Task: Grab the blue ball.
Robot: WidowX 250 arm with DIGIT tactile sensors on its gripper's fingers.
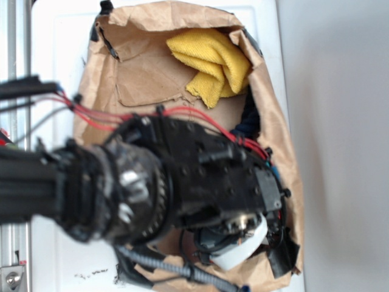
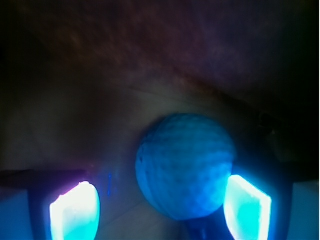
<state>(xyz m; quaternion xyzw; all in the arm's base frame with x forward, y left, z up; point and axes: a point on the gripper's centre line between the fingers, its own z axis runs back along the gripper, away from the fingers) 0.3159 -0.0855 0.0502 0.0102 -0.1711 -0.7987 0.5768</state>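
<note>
Next, my gripper grabs the blue ball by its dimpled outer edge (image 2: 187, 211) to get it off the brown paper (image 2: 117, 122).
The wrist view shows the blue ball (image 2: 185, 165), round and dimpled, lying on brown paper in dim light. My gripper (image 2: 161, 184) is open and straddles it. The right fingertip (image 2: 247, 207) is at the ball's edge, while the left fingertip (image 2: 75, 210) stands apart from it with a clear gap. Both pads glow bright cyan. In the exterior view the ball is hidden under the black arm (image 1: 182, 182), which reaches down into the lower right of the open brown paper bag.
A crumpled brown paper (image 1: 140, 67) bag holds the ball and rises as walls around it. A yellow cloth (image 1: 213, 61) lies at the back. A dark navy thing (image 1: 249, 121) shows at the right wall. Red wires (image 1: 97, 118) run along the arm.
</note>
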